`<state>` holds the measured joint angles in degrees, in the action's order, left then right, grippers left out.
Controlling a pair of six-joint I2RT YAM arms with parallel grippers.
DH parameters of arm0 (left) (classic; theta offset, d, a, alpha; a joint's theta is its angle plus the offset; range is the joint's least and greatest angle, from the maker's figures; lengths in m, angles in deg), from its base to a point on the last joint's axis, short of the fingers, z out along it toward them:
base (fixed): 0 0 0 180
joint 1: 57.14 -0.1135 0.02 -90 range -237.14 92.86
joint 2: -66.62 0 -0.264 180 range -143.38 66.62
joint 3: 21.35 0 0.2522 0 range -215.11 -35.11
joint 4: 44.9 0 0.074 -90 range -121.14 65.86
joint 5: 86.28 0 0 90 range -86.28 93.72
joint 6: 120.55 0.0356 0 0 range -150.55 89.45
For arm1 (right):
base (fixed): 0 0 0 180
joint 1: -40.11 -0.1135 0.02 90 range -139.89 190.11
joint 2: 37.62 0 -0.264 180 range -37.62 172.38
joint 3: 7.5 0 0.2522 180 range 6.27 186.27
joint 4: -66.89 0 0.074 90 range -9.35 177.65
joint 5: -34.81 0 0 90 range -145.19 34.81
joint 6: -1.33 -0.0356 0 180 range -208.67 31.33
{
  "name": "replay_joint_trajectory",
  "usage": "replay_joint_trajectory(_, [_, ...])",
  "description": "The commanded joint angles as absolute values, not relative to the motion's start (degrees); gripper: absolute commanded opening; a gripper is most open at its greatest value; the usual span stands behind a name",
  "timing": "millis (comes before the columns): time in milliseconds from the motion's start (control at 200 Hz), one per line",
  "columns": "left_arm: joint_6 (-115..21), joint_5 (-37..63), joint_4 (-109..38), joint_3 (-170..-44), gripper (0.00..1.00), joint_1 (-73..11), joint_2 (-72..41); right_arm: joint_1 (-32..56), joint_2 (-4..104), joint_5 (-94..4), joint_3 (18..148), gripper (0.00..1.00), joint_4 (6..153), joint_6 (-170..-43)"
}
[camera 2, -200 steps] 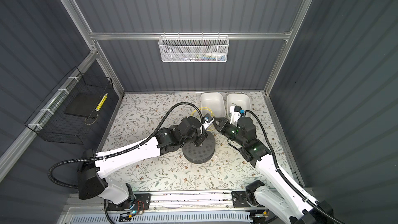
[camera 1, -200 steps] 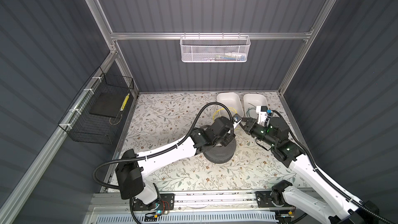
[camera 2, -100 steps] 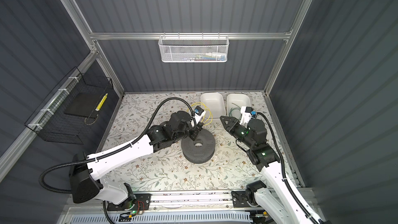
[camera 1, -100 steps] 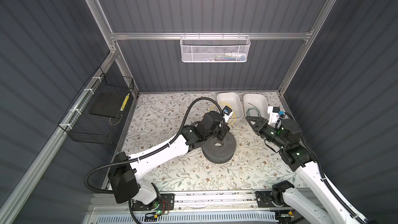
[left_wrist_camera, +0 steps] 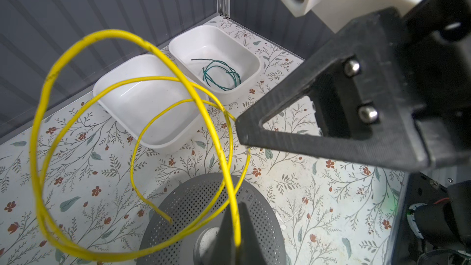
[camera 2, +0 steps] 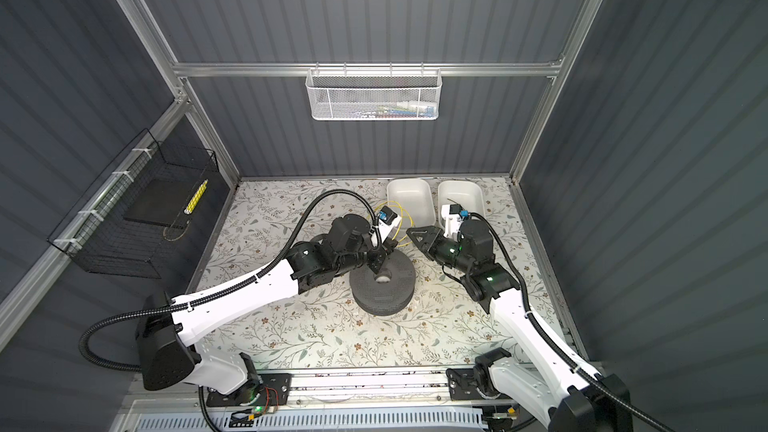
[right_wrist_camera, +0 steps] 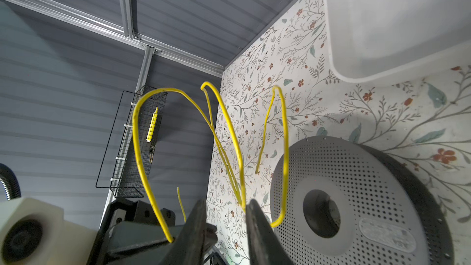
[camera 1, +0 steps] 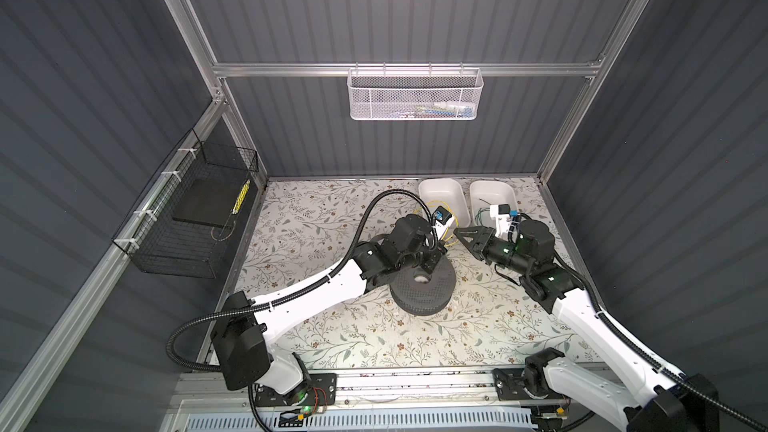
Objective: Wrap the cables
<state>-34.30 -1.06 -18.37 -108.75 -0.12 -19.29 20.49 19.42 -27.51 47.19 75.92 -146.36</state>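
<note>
The yellow wire needs to be grabbed next by my right gripper, at its parts away from my left gripper, to hold the loops. The rest of the wire should stay free to wrap.
The cables are one thin yellow wire (left_wrist_camera: 40,113) curling in springy loops above the floral table, seen in both top views (camera 1: 448,238) (camera 2: 400,220). My left gripper (left_wrist_camera: 238,215) is shut on a strand of it, just over the back edge of the grey perforated disc (camera 1: 422,288) (camera 2: 382,288). My right gripper (right_wrist_camera: 225,206) faces the left one from the right (camera 1: 459,234), jaws apart. Two yellow strands (right_wrist_camera: 229,128) run down against the inner edge of one of its fingers (right_wrist_camera: 254,215). A loose wire end (right_wrist_camera: 257,169) hangs over the disc (right_wrist_camera: 356,200).
Two white bins (camera 1: 440,197) (camera 1: 494,193) stand at the back of the table; a coiled green wire (left_wrist_camera: 220,75) lies in the right one. A black wire basket (camera 1: 187,218) hangs on the left wall and a white mesh basket (camera 1: 415,95) on the back wall.
A second ago both grippers met over the disc, then drew apart. The right gripper has since come back left to the yellow loops; the left gripper has stayed shut on the wire.
</note>
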Motion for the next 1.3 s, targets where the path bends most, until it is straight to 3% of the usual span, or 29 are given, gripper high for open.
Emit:
replay_joint_trajectory(0, [-35.2,0.5,-19.1,-111.0,0.00,0.1,-19.8,20.3,20.6,-26.9,48.6,0.29,75.0,-145.0])
replay_joint_trajectory(195, [-35.2,1.0,-19.1,-111.1,0.00,0.1,-19.5,20.2,22.3,-28.4,49.1,0.29,75.1,-144.5])
replay_joint_trajectory(380, [-35.2,1.5,-19.0,-110.8,0.00,0.1,-19.2,20.3,23.5,-29.4,49.5,0.23,73.8,-144.2])
replay_joint_trajectory(675, [-35.2,1.4,-19.3,-109.4,0.00,0.1,-16.9,21.1,24.4,-31.9,50.9,0.00,73.7,-142.9])
replay_joint_trajectory(1296, [-35.2,-6.1,-11.2,-100.8,0.00,-3.0,0.3,43.2,19.9,-27.3,50.6,0.00,76.8,-142.8])
